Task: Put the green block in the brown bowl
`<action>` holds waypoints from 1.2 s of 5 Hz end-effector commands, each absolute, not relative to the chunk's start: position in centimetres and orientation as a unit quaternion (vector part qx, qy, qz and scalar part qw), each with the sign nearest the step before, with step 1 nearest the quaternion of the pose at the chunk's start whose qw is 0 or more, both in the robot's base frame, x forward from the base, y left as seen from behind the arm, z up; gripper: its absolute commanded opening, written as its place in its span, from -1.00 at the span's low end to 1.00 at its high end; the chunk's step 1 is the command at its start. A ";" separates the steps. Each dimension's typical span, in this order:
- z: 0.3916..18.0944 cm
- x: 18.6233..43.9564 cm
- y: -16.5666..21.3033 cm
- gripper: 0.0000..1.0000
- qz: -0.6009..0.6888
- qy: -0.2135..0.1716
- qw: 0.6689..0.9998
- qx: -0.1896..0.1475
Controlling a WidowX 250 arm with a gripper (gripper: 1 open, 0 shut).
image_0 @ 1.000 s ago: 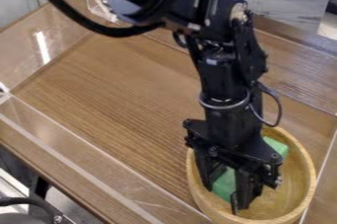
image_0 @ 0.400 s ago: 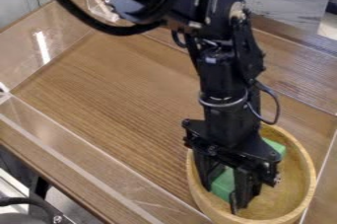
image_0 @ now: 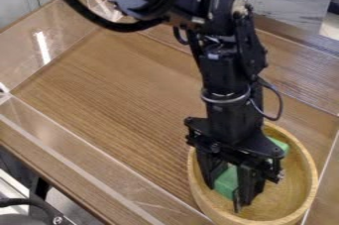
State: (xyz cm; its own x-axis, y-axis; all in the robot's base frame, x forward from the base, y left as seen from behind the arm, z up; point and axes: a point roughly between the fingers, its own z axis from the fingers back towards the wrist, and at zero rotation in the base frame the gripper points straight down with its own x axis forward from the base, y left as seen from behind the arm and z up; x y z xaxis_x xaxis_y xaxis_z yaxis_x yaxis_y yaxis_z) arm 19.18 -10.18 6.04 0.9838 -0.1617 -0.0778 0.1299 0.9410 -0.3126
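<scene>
The green block's lower end sits inside the brown bowl's rim, so the block is ready for my gripper to open now.
The brown bowl [image_0: 308, 191] sits at the lower right of the wooden table. My gripper [image_0: 247, 195] points steeply down into the bowl. Its black fingers [image_0: 241, 201] are shut on the green block [image_0: 228, 181]. The block shows as a bright green bar sticking out on both sides of the fingers, one end at the lower left and the other end toward the upper right by the bowl's far rim. The block's middle is hidden by the fingers. I cannot tell whether the block touches the bowl's floor.
The wooden table top [image_0: 119, 90] stretches away to the left and back. A clear plastic wall [image_0: 54, 135] runs along the left and front edges. The black arm [image_0: 219, 41] rises over the bowl from the upper left.
</scene>
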 end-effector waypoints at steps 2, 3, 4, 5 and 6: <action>7.1 20.4 -10.3 -1.00 -0.077 0.034 0.983 -0.165; 7.2 20.5 -10.2 -1.00 -0.076 0.037 0.982 -0.166; 7.3 20.7 -10.1 -1.00 -0.075 0.037 0.982 -0.167; 7.3 20.9 -9.9 -1.00 -0.073 0.037 0.982 -0.168; 7.5 21.0 -9.7 1.00 -0.072 0.037 0.982 -0.169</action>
